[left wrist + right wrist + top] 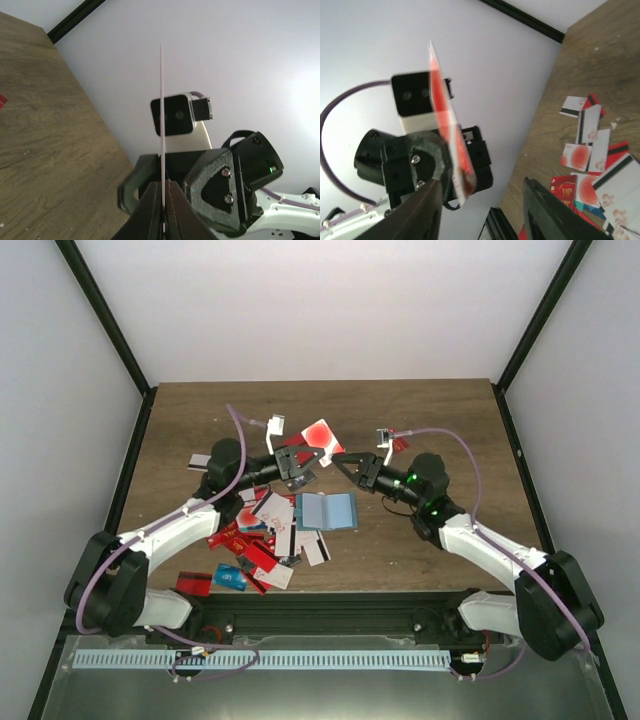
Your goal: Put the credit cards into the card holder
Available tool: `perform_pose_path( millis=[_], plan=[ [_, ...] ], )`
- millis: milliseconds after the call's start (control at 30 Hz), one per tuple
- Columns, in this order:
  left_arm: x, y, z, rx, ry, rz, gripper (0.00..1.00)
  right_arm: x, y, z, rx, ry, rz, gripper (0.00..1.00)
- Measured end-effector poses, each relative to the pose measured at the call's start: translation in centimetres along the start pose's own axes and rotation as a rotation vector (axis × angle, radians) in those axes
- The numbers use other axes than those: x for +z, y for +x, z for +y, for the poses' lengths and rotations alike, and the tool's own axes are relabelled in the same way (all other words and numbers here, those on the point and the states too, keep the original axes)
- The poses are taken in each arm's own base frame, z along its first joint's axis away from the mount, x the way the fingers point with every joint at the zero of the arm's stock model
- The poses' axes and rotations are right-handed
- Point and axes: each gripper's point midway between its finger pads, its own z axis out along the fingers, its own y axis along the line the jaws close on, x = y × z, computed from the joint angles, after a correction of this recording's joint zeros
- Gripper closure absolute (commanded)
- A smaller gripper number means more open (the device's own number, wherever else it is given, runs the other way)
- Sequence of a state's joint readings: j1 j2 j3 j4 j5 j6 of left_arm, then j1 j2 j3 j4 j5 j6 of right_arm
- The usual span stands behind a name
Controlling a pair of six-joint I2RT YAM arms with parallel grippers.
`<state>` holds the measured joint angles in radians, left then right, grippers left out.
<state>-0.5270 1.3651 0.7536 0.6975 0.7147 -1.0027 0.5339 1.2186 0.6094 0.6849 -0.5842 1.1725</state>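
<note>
My right gripper should next grab the white credit card by the edge facing it, so the card's opposite edge stays free to enter the card holder (328, 510).
My left gripper (303, 458) is shut on a white credit card with a red dot (321, 434) and holds it upright above the table. In the left wrist view the card (162, 110) stands edge-on between the closed fingers (176, 210). My right gripper (345, 464) is open and empty, facing the card from the right, close to it but apart. In the right wrist view the card (451, 145) hangs in front of its spread fingers (422, 212). The teal-blue card holder (328, 510) lies open on the table below both grippers. Several credit cards (262, 540) lie in a pile to its left.
Loose cards also show on the wood in the right wrist view (590, 145). A white card (197, 462) with a black stripe lies behind the left arm. Black frame posts (112, 325) and white walls enclose the table. A metal rail (300, 658) runs along the near edge.
</note>
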Motion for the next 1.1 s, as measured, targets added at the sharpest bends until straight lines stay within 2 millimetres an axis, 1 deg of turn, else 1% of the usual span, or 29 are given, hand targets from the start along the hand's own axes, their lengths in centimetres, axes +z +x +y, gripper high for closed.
perform_pose_path(
  millis=[100, 200, 267, 333, 500, 567, 733, 933, 1100],
  plan=[
    [-0.2, 0.3, 0.1, -0.004, -0.013, 0.016, 0.96, -1.1, -0.9, -1.4, -0.033, 0.055, 0.004, 0.46],
    [-0.5, 1.0, -0.1, 0.002, -0.023, 0.051, 0.96, -2.8, -2.8, -2.9, -0.081, 0.117, -0.002, 0.45],
    [-0.7, 1.4, -0.3, 0.013, -0.027, 0.076, 0.96, -3.6, -3.6, -3.3, -0.118, 0.134, 0.021, 0.44],
    [-0.9, 1.9, -0.5, 0.024, -0.026, 0.104, 0.96, -3.7, -3.7, -2.9, -0.159, 0.126, 0.065, 0.44],
    [-1.1, 3.3, -0.4, 0.019, -0.021, 0.173, 0.96, -3.2, -2.4, -0.1, -0.25, 0.016, 0.217, 0.45],
    [-1.2, 3.7, -0.4, 0.018, -0.018, 0.192, 0.96, -3.3, -1.6, 0.2, -0.257, -0.016, 0.264, 0.46],
    [-1.1, 4.7, -0.8, 0.013, 0.002, 0.231, 0.96, -3.5, 0.1, 0.2, -0.234, -0.058, 0.352, 0.49],
    [-0.7, 5.6, -0.8, 0.003, 0.013, 0.262, 0.96, -3.1, 1.6, 0.2, -0.224, -0.088, 0.416, 0.62],
    [-0.7, 5.9, -0.8, -0.003, 0.012, 0.273, 0.96, -2.8, 2.4, 0.4, -0.222, -0.107, 0.453, 0.77]
  ],
)
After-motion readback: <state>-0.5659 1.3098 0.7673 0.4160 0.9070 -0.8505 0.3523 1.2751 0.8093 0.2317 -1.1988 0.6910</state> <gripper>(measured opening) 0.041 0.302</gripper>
